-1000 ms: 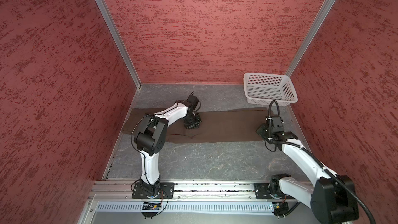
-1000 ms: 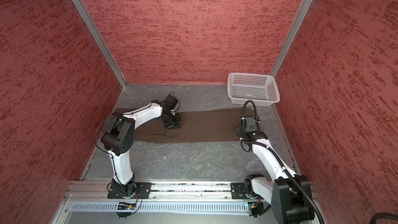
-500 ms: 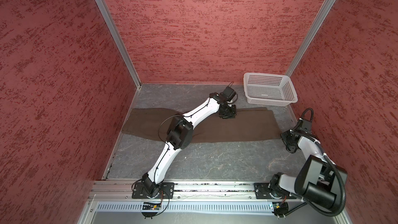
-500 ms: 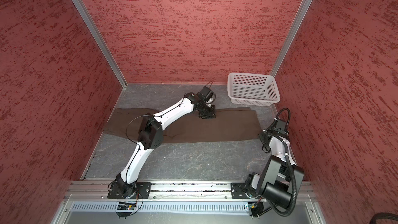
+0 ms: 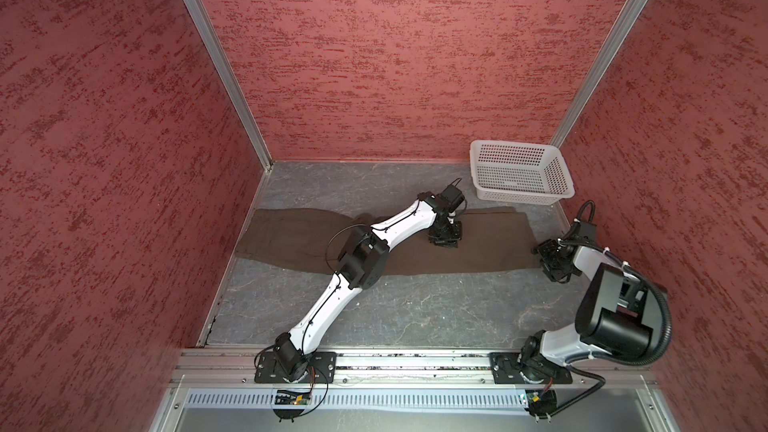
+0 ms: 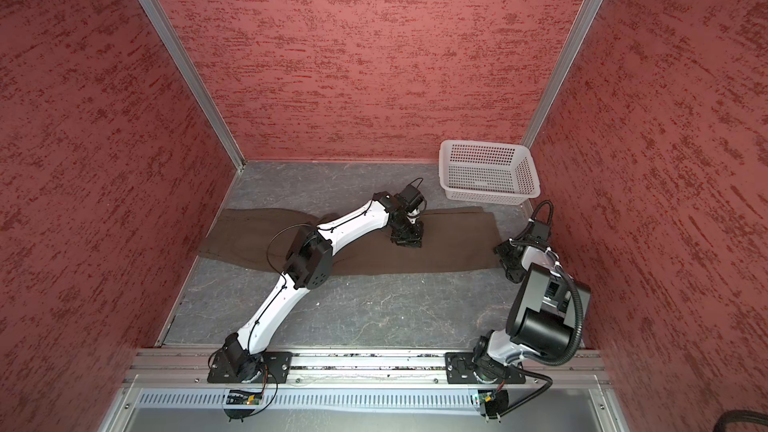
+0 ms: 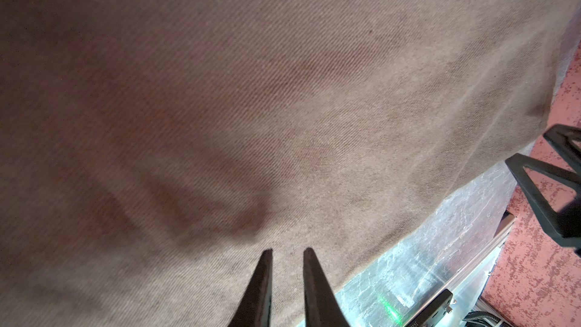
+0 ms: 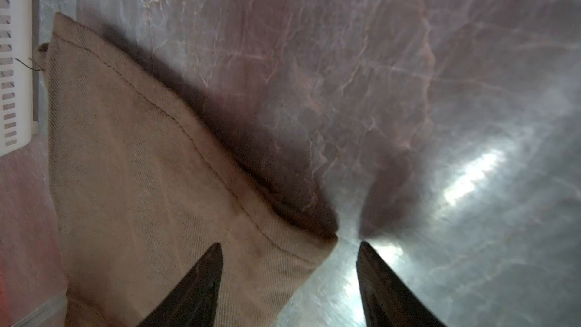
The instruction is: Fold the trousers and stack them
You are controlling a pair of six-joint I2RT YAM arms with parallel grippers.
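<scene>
My right gripper takes hold of the trousers by the hem corner at their end [image 8: 319,247] next, to fold that end over toward the middle.
The dark brown trousers [image 5: 478,253] [image 6: 449,253] lie flat in a long strip across the grey table in both top views. My left gripper [image 5: 444,239] [image 6: 406,239] rests on them right of the middle. In the left wrist view its tips [image 7: 287,251] stand a narrow gap apart on the cloth [image 7: 283,89], holding nothing. My right gripper [image 5: 542,257] [image 6: 505,257] is at the trousers' right end, open [image 8: 289,243]. It straddles a hem corner [image 8: 141,168], with one finger over the cloth and one over bare table.
A white perforated basket [image 5: 519,172] [image 6: 486,170] [image 8: 12,58] stands at the back right, just behind the trousers' right end. Red walls close in three sides. The arm bases sit on a metal rail [image 5: 415,361] along the front.
My left gripper has moved right along the trousers, from about their middle to right of it. My right arm drew back to the right end and its jaws opened.
</scene>
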